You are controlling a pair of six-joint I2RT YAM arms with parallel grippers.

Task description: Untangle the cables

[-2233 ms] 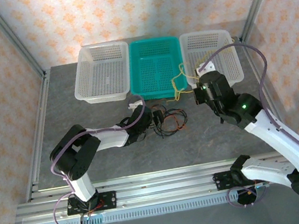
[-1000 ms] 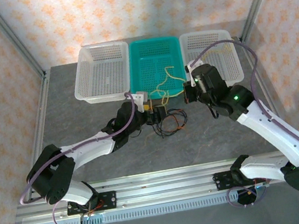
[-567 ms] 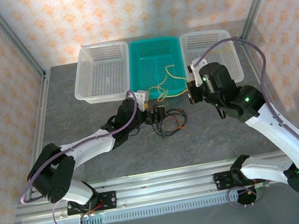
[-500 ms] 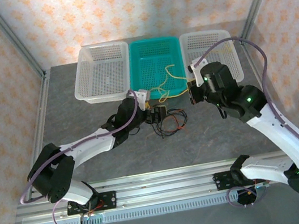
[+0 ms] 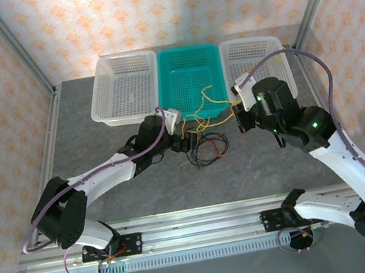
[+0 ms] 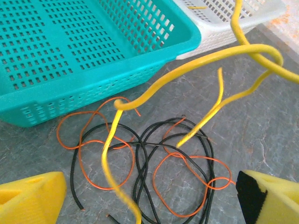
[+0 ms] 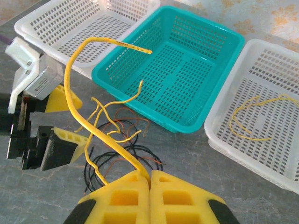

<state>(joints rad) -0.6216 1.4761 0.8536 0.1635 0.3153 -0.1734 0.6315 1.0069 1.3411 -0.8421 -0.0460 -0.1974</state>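
The yellow cables need to be pulled apart, so my left gripper should next grab the yellow wire [image 6: 205,60] by its hanging strand [image 6: 111,178], away from my right gripper's hold.
A tangle of black and orange cables [image 5: 209,150] lies on the grey table in front of the teal basket [image 5: 191,82]; in the left wrist view the same cables [image 6: 154,172] loop over each other. My right gripper [image 7: 150,176] [image 5: 238,116] is shut on yellow cables [image 7: 79,93], which rise off the table and arch left over the tangle as a yellow strand [image 5: 208,112]. My left gripper [image 6: 149,198] [image 5: 183,140] stands open just left of the tangle, fingers wide apart. Yellow wire [image 6: 205,60] hangs between them without being pinched.
Three baskets stand in a row at the back: a white one [image 5: 126,90] on the left, the teal one in the middle, a white one [image 7: 275,121] on the right with one yellow cable [image 7: 252,116] in it. Metal frame posts bound the table.
The left arm has risen beside the tangle. The right gripper has stayed about where it was with the yellow cables, rising only slightly.
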